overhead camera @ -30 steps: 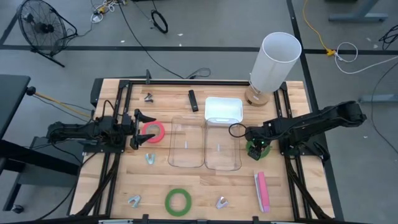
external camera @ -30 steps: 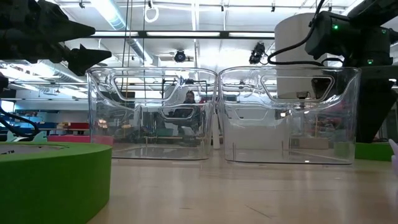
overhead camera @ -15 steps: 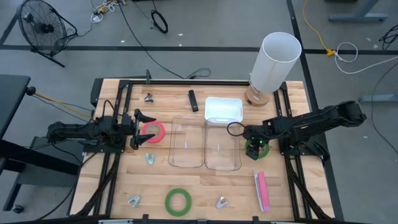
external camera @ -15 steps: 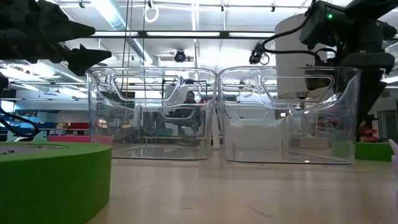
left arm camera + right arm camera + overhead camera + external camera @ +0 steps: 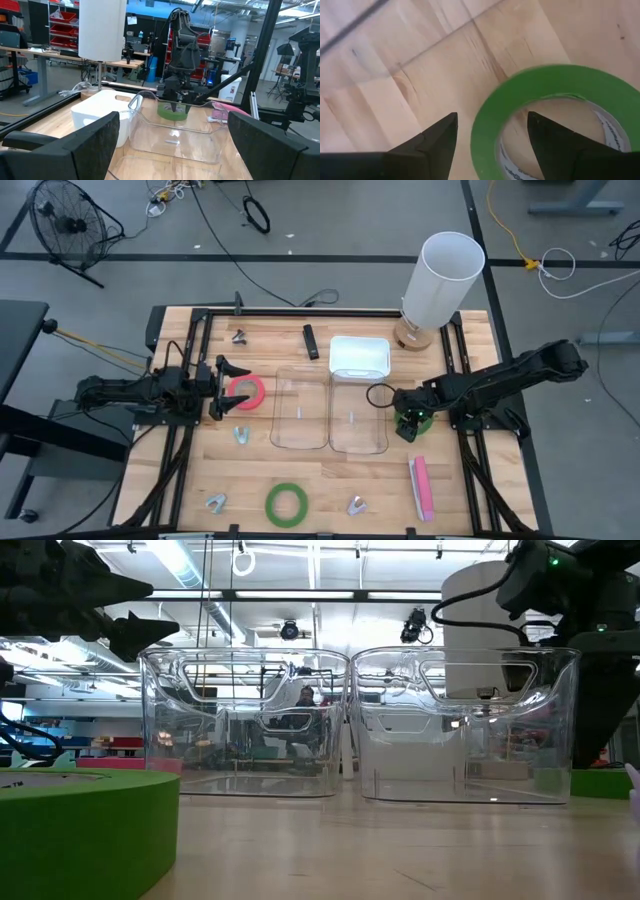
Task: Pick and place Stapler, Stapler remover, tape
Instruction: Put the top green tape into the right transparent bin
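Note:
The robot's right gripper next needs to take hold of the green tape roll by its ring wall [image 5: 424, 426], so that it can put the roll in the clear bin.
A green tape roll [image 5: 411, 421] lies flat on the table, right of the clear bins. My right gripper [image 5: 492, 116] points down over it, open. One finger stands over the ring's hole and the other outside its wall [image 5: 487, 125], with a gap on both sides. My left gripper [image 5: 236, 387] waits open at the table's left, level above the red-pink tape roll [image 5: 250, 392]. A second green roll [image 5: 286, 503] lies near the front edge. The pink stapler [image 5: 421, 487] lies at the front right. Staple removers [image 5: 241, 434] are scattered on the wood.
Two clear bins [image 5: 300, 408] [image 5: 358, 418] stand side by side at mid-table, a white bin [image 5: 359, 357] behind them. A tall white cylinder [image 5: 440, 280] stands at the far right. A black bar [image 5: 311, 340] lies at the far side. Black rails run along both table sides.

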Available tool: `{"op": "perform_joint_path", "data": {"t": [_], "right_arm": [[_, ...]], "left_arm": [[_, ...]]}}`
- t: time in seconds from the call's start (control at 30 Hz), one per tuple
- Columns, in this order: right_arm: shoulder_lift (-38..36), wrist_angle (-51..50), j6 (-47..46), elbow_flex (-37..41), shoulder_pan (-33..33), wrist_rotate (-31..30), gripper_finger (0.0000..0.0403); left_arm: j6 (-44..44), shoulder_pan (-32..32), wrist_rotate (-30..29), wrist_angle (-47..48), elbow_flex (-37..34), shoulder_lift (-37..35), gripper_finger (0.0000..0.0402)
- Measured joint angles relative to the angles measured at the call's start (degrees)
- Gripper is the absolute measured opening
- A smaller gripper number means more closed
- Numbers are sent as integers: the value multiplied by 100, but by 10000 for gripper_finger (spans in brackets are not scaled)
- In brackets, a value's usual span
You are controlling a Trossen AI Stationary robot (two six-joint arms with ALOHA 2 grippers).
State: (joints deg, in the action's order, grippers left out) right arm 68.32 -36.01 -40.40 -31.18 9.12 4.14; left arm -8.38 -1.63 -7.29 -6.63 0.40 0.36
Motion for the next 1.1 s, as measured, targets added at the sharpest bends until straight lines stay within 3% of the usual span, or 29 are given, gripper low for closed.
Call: {"op": "perform_joint_path", "data": {"t": [0.43,0.57,0.7,0.93,1.1], "right_arm": [[905,110,-113,-31,191,-290,236],[968,78,80,-27,189,-305,181],[861,-96,211,-94,184,-285,61],[665,-360,471,-330,165,-556,58],[582,-1286,798,-826,0,-894,58]], "left_arm": [[-2,0,0,1,2,0,374],[-2,2,0,0,0,0,374],[-2,1,0,0,0,0,374],[-2,1,0,1,1,0,374],[-2,0,2,0,2,0,374]]}}
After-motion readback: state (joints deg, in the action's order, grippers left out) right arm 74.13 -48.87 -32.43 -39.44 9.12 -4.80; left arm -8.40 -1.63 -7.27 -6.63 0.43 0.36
